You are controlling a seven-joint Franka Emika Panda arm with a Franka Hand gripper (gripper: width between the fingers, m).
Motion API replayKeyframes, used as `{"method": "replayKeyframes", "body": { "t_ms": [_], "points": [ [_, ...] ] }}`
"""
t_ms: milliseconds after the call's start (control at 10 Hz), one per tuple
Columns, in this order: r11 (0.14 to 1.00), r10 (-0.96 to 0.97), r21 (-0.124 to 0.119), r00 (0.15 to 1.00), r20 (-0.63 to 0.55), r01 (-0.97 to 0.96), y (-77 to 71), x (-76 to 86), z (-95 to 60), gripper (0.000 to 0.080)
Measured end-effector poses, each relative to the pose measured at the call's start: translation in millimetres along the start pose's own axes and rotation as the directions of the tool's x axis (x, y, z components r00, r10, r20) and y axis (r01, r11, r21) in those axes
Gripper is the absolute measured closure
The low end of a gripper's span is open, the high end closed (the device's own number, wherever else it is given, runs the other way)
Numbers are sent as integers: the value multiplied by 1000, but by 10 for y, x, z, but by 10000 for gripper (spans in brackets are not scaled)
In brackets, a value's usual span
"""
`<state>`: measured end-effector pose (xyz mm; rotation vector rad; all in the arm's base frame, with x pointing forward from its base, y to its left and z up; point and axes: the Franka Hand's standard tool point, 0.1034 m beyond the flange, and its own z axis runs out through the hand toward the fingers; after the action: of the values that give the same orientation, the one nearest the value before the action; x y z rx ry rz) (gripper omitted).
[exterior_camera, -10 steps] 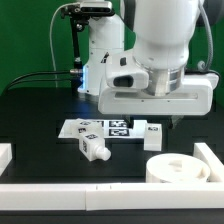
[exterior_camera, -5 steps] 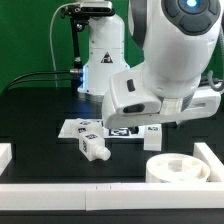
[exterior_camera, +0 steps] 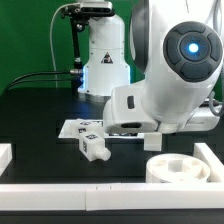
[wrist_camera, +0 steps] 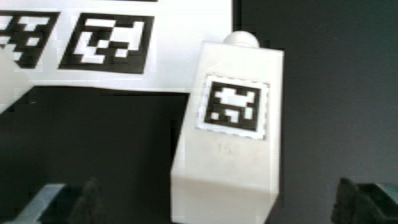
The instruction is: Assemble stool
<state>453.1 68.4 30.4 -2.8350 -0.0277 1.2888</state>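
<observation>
My fingers are still above the white stool leg and closing now would miss the leg, so my gripper should move about 3 cm toward the leg's rounded tip and lower about 2 cm next before it closes.
A white stool leg with a square tag lies below my gripper's two dark fingertips, with a gap on each side in the wrist view. The jaws stand wide and touch nothing. In the exterior view the arm's body hides the gripper, and only a corner of this leg shows beside the marker board. A second leg lies on the black table in front of the board. The round seat rests at the exterior view's right front.
White border rails run along the front, the left and the right of the black table. The robot's base stands behind, against a green backdrop. Two of the marker board's tags show in the wrist view.
The arm has swung and dropped over the leg beside the marker board, and its body now covers the gripper in the exterior view. The jaws stayed open.
</observation>
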Motion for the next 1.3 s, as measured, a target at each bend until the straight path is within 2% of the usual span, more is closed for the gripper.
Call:
{"method": "replayKeyframes", "body": {
  "t_ms": [200,300,400,500,900,1100,1300],
  "points": [
    [1000,1,0,1000,2,-1,0,1,9,151],
    [999,46,12,999,11,-46,-20,-6,50,151],
    [982,178,58,982,61,-181,-82,-34,209,151],
    [975,205,66,976,77,-211,-77,-27,264,151],
    [971,222,73,972,83,-228,-75,-22,276,151],
    [959,236,128,964,124,-252,-112,-54,318,151],
    [961,233,125,965,122,-248,-128,-55,318,151]
  ]
}}
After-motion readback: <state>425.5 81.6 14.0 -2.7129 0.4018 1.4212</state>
